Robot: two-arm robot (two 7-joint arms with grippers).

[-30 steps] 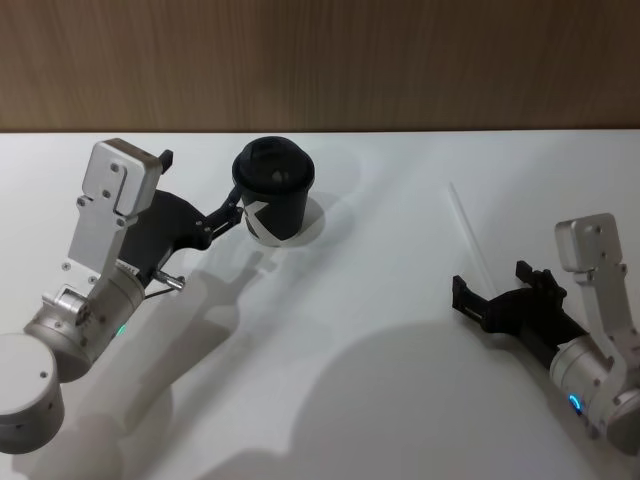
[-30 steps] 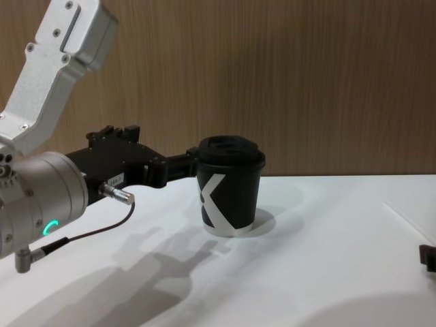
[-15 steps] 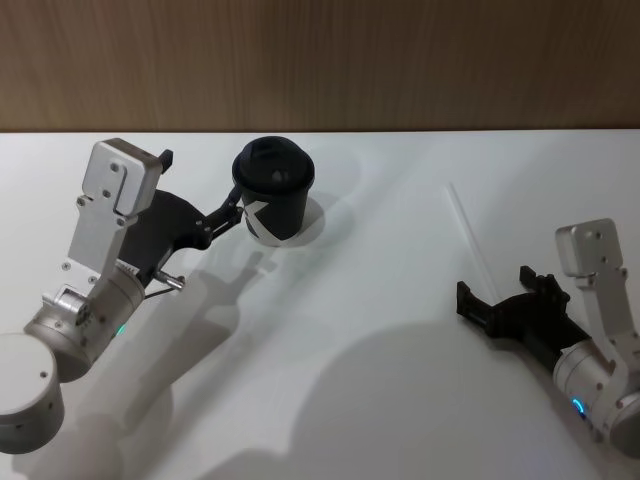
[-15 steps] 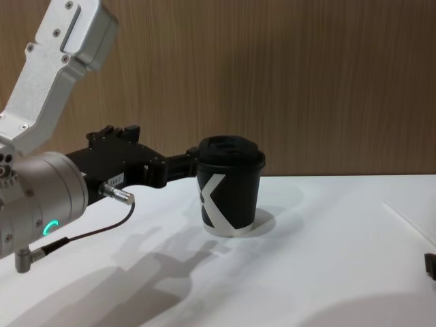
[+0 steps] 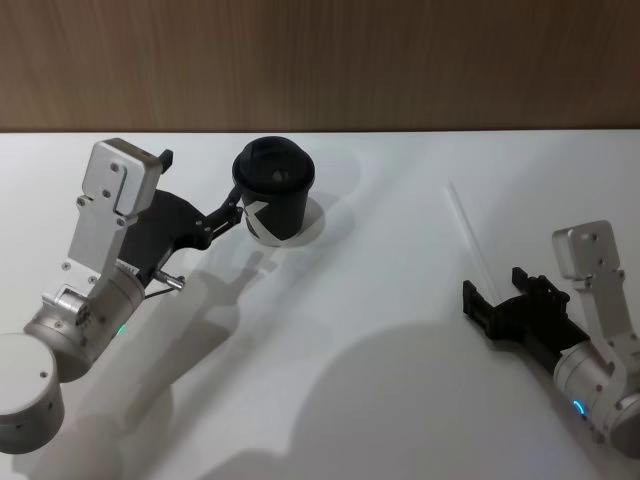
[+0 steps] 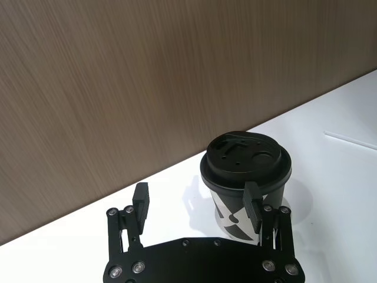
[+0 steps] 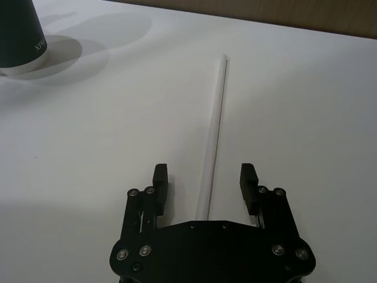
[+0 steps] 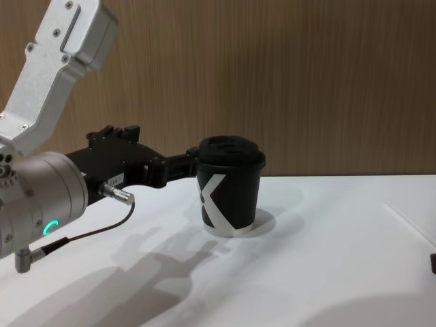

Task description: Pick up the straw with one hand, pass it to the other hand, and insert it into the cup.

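My right gripper takes hold of the straw by its end (image 5: 495,299) next, which leaves the white straw's long body (image 5: 468,230) free for the other hand.
The black lidded cup (image 5: 273,190) with a white K mark stands upright at the back of the white table. My left gripper (image 5: 203,181) is open just beside it, and one finger (image 6: 252,203) overlaps the cup's (image 6: 244,177) side while the other stands clear. On the table's right side the thin white straw (image 5: 465,225) lies flat. My right gripper (image 5: 494,284) is open at the straw's near end. In the right wrist view the straw (image 7: 217,112) runs out from between the spread fingers of that gripper (image 7: 204,174).
A wooden wall (image 5: 320,60) runs along the table's far edge. A thin black cable (image 8: 88,235) hangs from my left wrist. The white tabletop (image 5: 380,300) stretches between the cup and the straw.
My right gripper has drawn back a little toward the robot and to the right, and is starting to close on the straw. The left arm, cup and straw have not moved.
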